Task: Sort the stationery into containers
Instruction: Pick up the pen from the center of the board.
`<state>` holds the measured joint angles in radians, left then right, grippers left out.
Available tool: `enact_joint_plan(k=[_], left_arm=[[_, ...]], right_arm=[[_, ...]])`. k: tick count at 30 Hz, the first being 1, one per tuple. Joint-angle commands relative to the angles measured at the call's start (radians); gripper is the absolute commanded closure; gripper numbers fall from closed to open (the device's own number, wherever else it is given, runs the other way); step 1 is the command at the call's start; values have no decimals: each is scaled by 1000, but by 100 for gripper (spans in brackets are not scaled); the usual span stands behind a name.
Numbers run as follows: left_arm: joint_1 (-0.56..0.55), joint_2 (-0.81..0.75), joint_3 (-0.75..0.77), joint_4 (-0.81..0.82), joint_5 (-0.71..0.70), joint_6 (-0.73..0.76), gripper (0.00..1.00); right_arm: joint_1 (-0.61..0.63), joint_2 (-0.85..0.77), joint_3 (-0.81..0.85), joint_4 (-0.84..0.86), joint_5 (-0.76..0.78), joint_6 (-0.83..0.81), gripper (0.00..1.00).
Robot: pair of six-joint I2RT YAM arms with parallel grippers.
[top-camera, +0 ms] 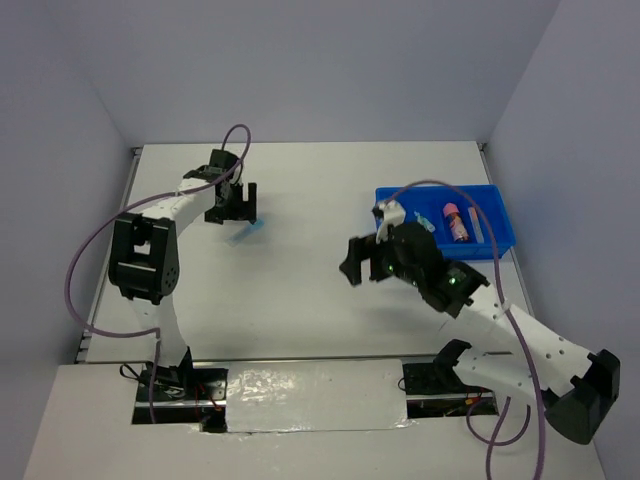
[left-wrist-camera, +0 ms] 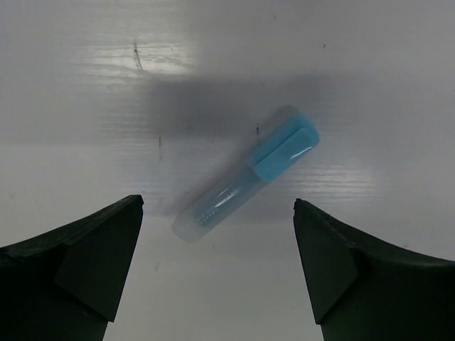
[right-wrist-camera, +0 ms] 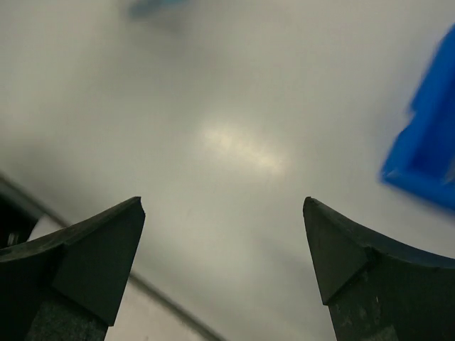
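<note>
The short blue stick lies below and beyond the left gripper's fingers, so they would miss it if they closed now. The left gripper will move down toward the stick first and then close.
A short clear stick (left-wrist-camera: pixel 249 172) with a blue cap lies slanted on the white table; it also shows in the top view (top-camera: pixel 247 232). My left gripper (top-camera: pixel 233 207) is open just above and beside it, with the stick lying ahead of the gap between the fingers (left-wrist-camera: pixel 85 263). The bright blue tray (top-camera: pixel 495 215) stands at the right and holds a pink-capped tan bottle (top-camera: pixel 456 221), a pale stick (top-camera: pixel 476 222) and a small greenish item (top-camera: pixel 424 222). My right gripper (top-camera: pixel 362 262) is open and empty over bare table left of the tray, whose corner (right-wrist-camera: pixel 426 149) shows blurred.
White walls enclose the table on the left, back and right. The arm bases and a shiny plate (top-camera: pixel 310 385) sit at the near edge. A purple cable (top-camera: pixel 90 250) loops off the left arm.
</note>
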<state>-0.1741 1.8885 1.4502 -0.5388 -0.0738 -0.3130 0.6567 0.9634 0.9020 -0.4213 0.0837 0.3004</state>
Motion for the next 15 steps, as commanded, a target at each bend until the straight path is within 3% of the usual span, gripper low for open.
enact_joint_plan(k=[1, 5, 11, 13, 15], left_arm=[[-8, 38, -4, 74, 83, 138, 1], [-39, 80, -81, 100, 78, 176, 1], [-73, 165, -91, 94, -27, 186, 3], [-85, 191, -91, 68, -47, 180, 7], [-94, 221, -94, 50, -73, 172, 24]], right_arm=[[92, -130, -182, 116, -157, 143, 0], [124, -210, -285, 139, -199, 184, 0], [129, -314, -272, 85, -196, 157, 0], [129, -334, -264, 61, -188, 145, 0], [129, -356, -255, 36, -162, 138, 0]])
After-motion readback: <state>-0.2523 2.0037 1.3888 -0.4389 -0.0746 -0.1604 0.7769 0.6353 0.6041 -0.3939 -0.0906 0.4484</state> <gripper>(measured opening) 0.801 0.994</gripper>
